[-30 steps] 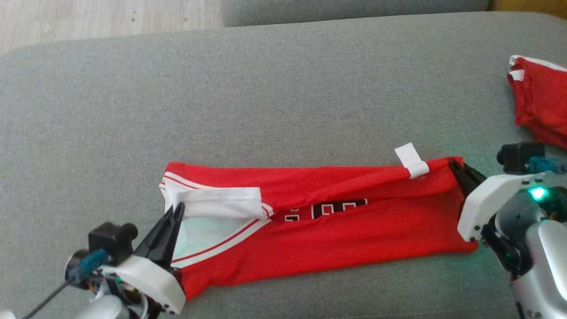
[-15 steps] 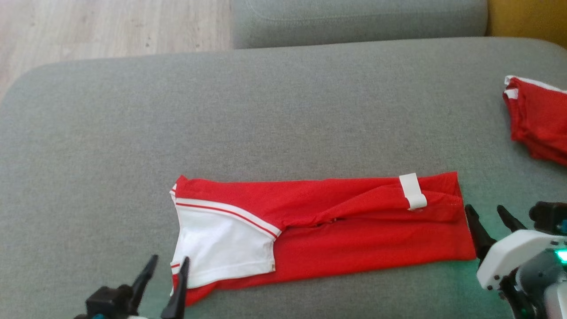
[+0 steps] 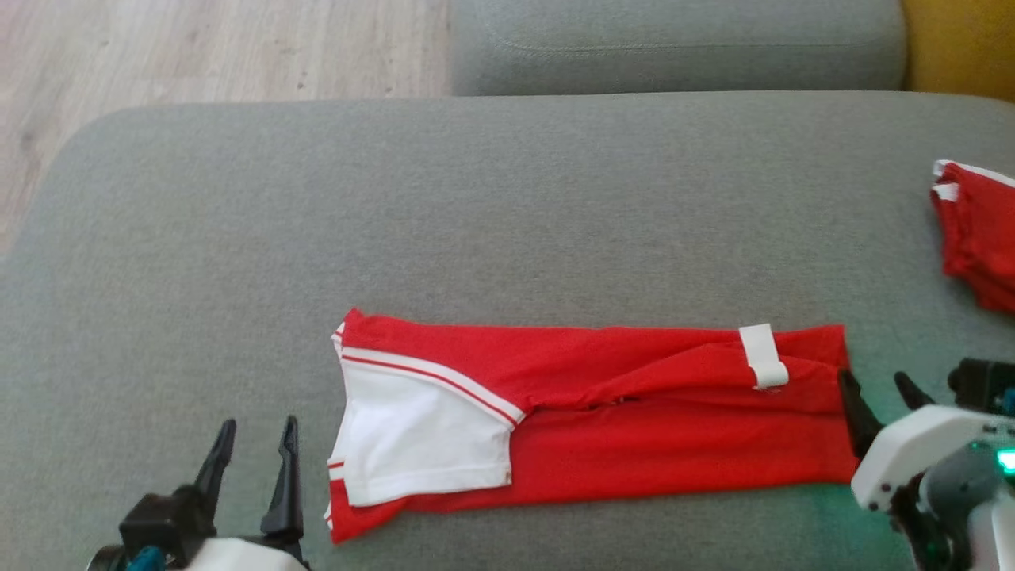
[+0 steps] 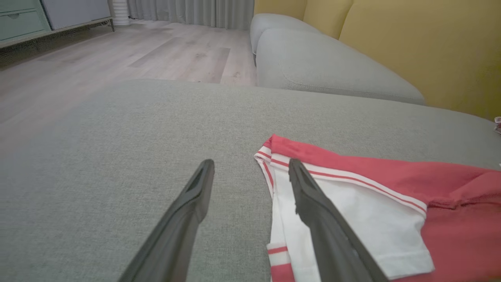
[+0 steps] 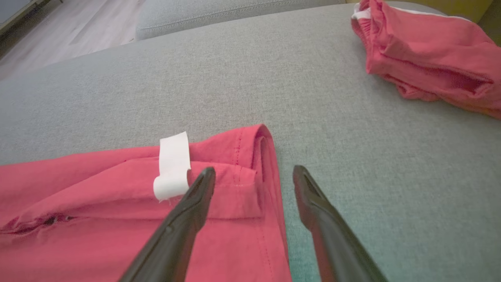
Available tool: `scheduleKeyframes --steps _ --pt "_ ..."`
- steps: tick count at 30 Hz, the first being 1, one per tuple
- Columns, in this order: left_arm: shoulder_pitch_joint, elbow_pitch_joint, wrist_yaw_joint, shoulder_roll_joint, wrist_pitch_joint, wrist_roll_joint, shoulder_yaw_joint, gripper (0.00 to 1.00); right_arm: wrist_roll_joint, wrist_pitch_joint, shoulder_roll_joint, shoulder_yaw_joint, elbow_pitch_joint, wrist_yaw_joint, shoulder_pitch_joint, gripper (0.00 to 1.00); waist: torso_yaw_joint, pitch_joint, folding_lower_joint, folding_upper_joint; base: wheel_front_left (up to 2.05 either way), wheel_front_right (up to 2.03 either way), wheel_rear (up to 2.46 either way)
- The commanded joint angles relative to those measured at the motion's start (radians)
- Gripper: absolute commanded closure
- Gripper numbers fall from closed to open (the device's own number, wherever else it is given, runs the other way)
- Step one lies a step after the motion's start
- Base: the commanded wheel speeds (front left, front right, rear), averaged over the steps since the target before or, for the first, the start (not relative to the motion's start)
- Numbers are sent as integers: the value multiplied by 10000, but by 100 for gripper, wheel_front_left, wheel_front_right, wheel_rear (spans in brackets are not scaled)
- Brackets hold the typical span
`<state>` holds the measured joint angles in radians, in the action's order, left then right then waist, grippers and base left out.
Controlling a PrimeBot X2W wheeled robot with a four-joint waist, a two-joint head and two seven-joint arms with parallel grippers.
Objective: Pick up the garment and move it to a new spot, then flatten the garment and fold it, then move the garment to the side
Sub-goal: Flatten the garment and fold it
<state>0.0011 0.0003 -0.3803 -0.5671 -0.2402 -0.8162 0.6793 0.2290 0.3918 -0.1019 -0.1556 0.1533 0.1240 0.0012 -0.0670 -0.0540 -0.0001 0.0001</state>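
Note:
The garment lies flat in a long strip that still has to be folded shorter. My right gripper should next pinch the garment by the folded layers at its hem end [image 3: 843, 373] [image 5: 259, 192].
The garment [image 3: 634, 428], a red jersey with a white sleeve panel [image 3: 412, 444], lies folded into a long flat strip on the grey cushion [image 3: 507, 222]. A white label [image 3: 763, 355] sits near its right end. My left gripper [image 3: 258, 428] stands open just left of the garment's sleeve end, holding nothing. In the left wrist view the left gripper [image 4: 251, 162] has one finger over the white sleeve edge [image 4: 352, 219]. My right gripper [image 3: 875, 381] is open at the garment's right end. In the right wrist view the right gripper [image 5: 253, 171] straddles that folded corner [image 5: 250, 164] beside the label [image 5: 172, 164].
A second red garment [image 3: 979, 238] lies bunched at the cushion's right edge, also seen as a red bundle [image 5: 430, 58] in the right wrist view. Wooden floor [image 3: 198, 47] lies beyond the far left edge. Another grey cushion [image 3: 674, 40] and a yellow backrest [image 4: 411, 47] stand behind.
Both grippers went from shut on the garment's ends to open and drew back toward me. The top layer they held now lies flat. The head camera has also shifted.

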Motion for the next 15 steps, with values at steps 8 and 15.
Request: scheduleKeyframes --steps 8,15 --pt "-333 -464 -293 -160 -183 302 -679 0 -552 92 -283 -332 1652 67 -1415 0 -542 -265 1 -1 0 0 0" --pt "-275 -635 -434 -158 -178 429 -669 0 -587 44 -247 -522 3171 67 -1575 0 -836 -271 1 -1 0 0 0"
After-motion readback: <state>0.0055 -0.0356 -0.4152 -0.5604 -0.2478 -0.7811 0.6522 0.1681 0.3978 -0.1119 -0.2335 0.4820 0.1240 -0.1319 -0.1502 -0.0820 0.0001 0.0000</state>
